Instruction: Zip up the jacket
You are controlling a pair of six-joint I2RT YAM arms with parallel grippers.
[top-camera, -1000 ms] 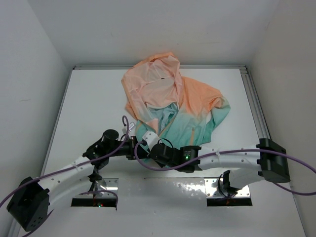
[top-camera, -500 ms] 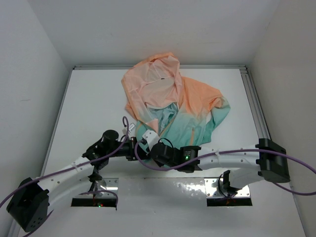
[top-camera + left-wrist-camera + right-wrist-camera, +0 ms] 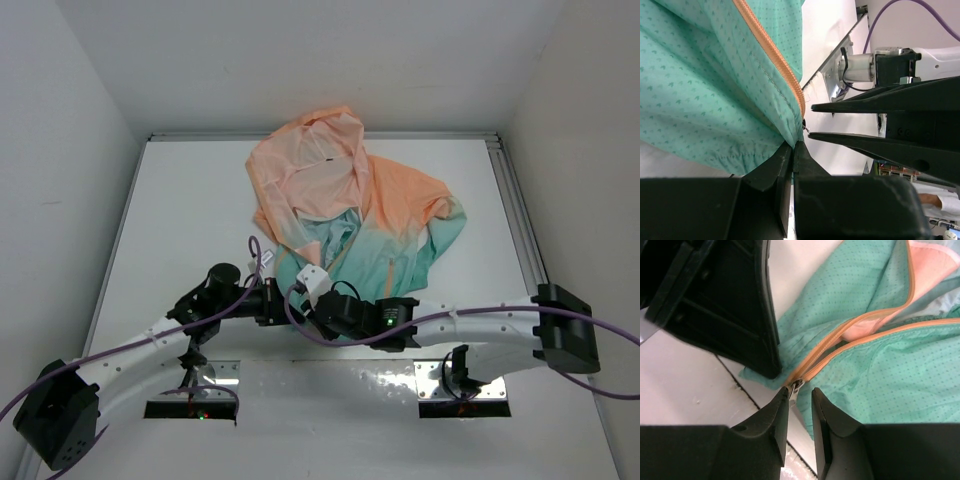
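Next, my right gripper grabs the metal zipper slider by its pull tab (image 3: 794, 395) to zip the jacket, which will join the orange zipper halves.
The jacket (image 3: 350, 210) lies flat at the back middle of the table, peach hood far, teal hem near. My left gripper (image 3: 281, 300) is shut on the teal hem (image 3: 765, 140) at the foot of the orange zipper (image 3: 774, 60); its jaws (image 3: 794, 146) pinch the fabric. My right gripper (image 3: 305, 297) is open just beside it. In the right wrist view its fingertips (image 3: 800, 394) straddle the metal zipper slider (image 3: 796, 385), which rests against the left finger. Above the slider the two orange zipper halves (image 3: 850, 335) spread apart.
The left gripper's black body (image 3: 725, 305) sits close against the right fingers. A metal rail (image 3: 517, 222) runs along the table's right edge. White walls enclose the table. Mounting plates (image 3: 462, 380) lie at the near edge.
The right arm has shifted slightly to the right, with its gripper still at the hem. The left arm and jacket have not visibly moved.
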